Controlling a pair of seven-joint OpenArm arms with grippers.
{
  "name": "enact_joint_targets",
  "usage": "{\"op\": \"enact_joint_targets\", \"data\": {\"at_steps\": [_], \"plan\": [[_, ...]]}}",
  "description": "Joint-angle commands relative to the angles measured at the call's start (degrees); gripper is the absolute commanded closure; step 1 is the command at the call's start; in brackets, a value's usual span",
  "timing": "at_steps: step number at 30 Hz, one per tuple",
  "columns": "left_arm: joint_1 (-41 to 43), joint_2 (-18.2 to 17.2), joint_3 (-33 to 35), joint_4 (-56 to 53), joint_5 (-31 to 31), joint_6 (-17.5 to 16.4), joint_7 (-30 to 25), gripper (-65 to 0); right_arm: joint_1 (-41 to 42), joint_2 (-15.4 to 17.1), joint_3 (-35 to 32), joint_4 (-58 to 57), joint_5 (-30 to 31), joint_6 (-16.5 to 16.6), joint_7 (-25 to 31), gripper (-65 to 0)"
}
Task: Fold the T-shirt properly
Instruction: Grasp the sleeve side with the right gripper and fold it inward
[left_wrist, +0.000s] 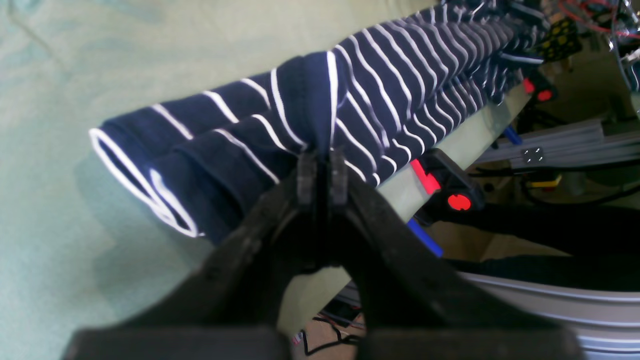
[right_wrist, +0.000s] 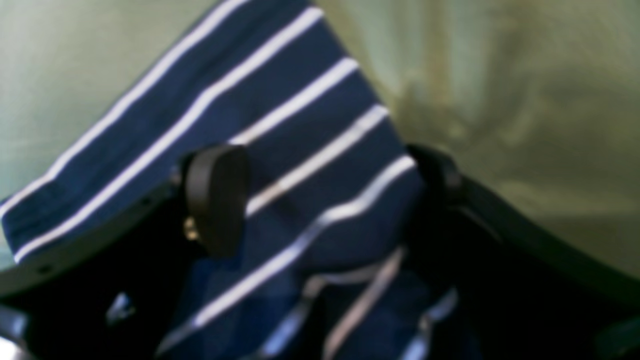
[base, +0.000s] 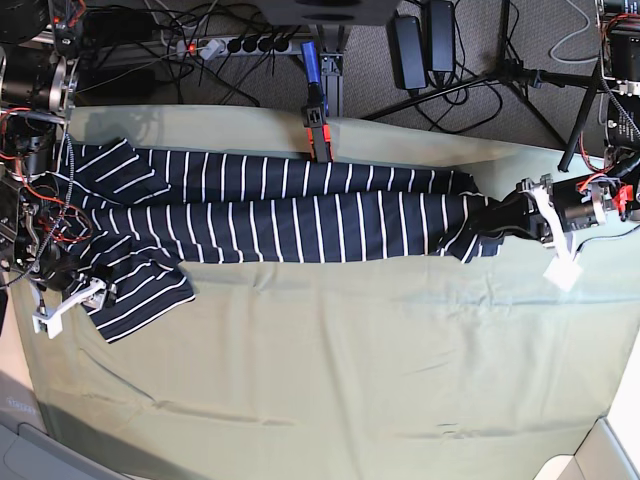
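Observation:
My right gripper should move about 3 cm across toward my left gripper and about 1 cm up before closing on the flap: my right gripper's fingers are around the flap's outer edge (right_wrist: 390, 135), so closing now would grip the flap too close to that edge.
The T-shirt (base: 290, 210), dark navy with thin white stripes, lies as a long folded band across the back of the table. One flap (base: 140, 290) spreads toward the front at the left end. My left gripper (left_wrist: 322, 167) is shut, pinching a ridge of the T-shirt (left_wrist: 380, 95) at its right end (base: 497, 220). My right gripper (right_wrist: 325, 190) hangs over the left flap with its jaws wide apart. Striped fabric (right_wrist: 300, 125) lies between its fingers (right_wrist: 217, 200) and they do not press on it. In the base view the right gripper (base: 92, 290) sits at the flap's left edge.
A pale green cloth (base: 350, 350) covers the table. A red and black clamp (base: 318, 132) holds it at the back edge. Cables and a power strip (base: 240, 45) lie behind the table.

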Motion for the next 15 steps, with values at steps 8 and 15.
{"op": "enact_joint_targets", "data": {"at_steps": [8, 15], "plan": [[-0.79, -1.07, -0.44, 0.87, -1.31, -0.91, -0.85, 0.0, 1.07, -2.08, -0.96, 3.87, 0.37, -0.76, -1.33, -44.6], [-0.79, -1.07, -0.44, 0.87, -1.31, -0.91, -0.85, 0.0, 0.96, -2.05, -0.96, 9.35, 0.37, -0.79, -4.85, -44.6]]}}
